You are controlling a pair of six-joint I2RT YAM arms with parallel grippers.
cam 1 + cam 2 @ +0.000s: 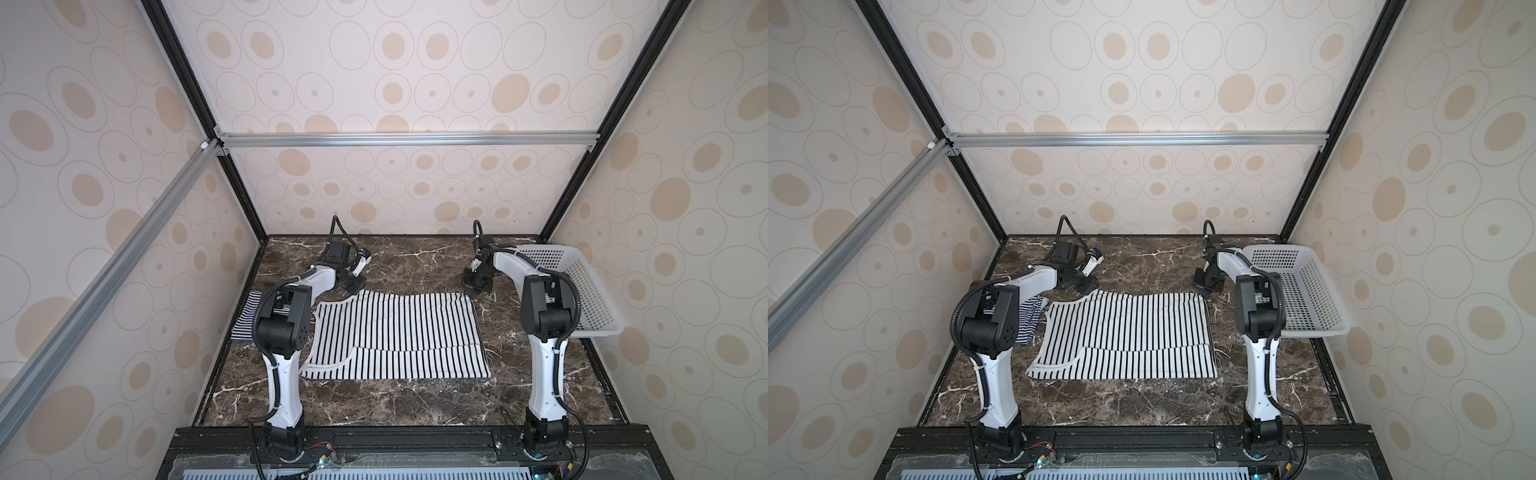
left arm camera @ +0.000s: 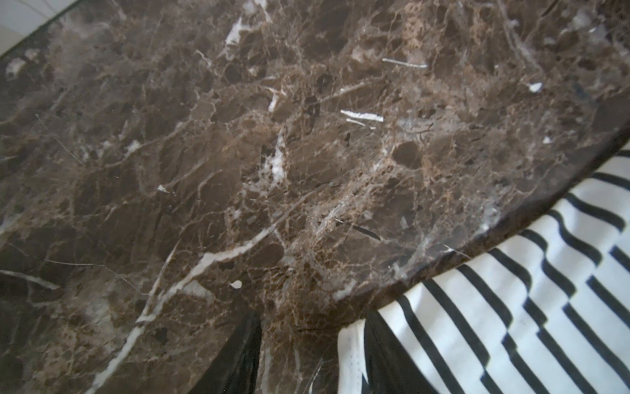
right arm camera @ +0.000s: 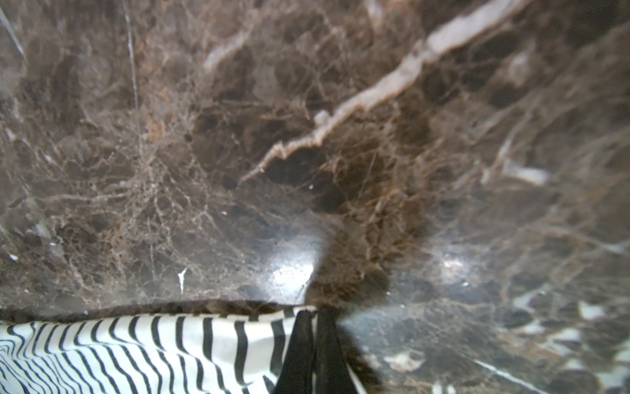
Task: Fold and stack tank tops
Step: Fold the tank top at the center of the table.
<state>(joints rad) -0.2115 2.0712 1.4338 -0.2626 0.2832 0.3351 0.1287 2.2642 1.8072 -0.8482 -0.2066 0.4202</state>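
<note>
My left gripper will next grab the white tank top's far corner at its trim (image 2: 351,354). Then both grippers can fold that edge of the tank top over.
The white tank top with wide black stripes (image 1: 399,332) (image 1: 1129,332) lies flat mid-table, its near edge folded over. The finely striped navy tank top (image 1: 245,316) (image 1: 1030,320) lies folded at the left, partly hidden by my left arm. My left gripper (image 1: 353,289) (image 2: 312,327) is low at the white top's far left corner. Its jaws stand apart, and the top's white trim (image 2: 351,354) lies just inside one finger. My right gripper (image 1: 473,286) (image 3: 315,317) is shut on the far right corner of the white top (image 3: 136,348).
A white perforated basket (image 1: 598,328) (image 1: 1316,328) stands at the right edge, close behind my right arm. Patterned walls and black frame posts enclose the brown marble table (image 1: 374,403).
</note>
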